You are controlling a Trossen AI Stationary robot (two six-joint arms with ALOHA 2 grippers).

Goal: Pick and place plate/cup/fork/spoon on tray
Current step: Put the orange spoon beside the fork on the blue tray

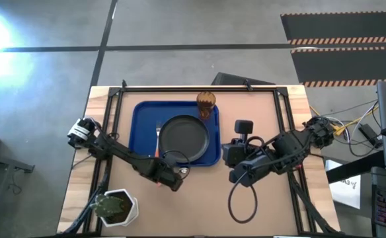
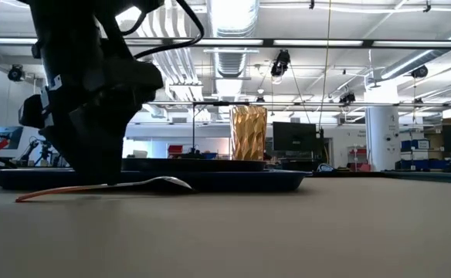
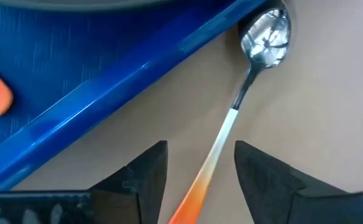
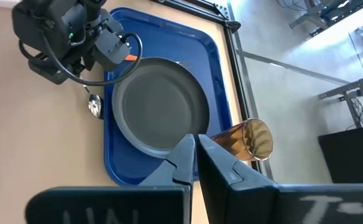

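The spoon should be grabbed next by its white-and-orange handle (image 3: 206, 172) with my left gripper, so that I can set it on the blue tray (image 3: 51, 65).
The spoon (image 3: 250, 81) lies on the table just off the blue tray's (image 1: 143, 116) near rim, its silver bowl (image 3: 266, 34) next to that rim. My left gripper (image 3: 200, 149) points down over the spoon's orange handle, open, with one finger on each side and a gap to both. The dark plate (image 1: 184, 135) lies on the tray. The fork (image 1: 158, 131) lies on the tray left of the plate. The amber cup (image 1: 206, 104) stands upright at the tray's far right corner. My right gripper (image 4: 196, 158) hangs raised to the tray's right, shut on nothing.
A white pot with a green plant (image 1: 117, 206) stands at the table's near left corner. A black cable loop (image 1: 242, 201) hangs under the right arm. A black frame (image 1: 199, 87) borders the table's far edge and sides.
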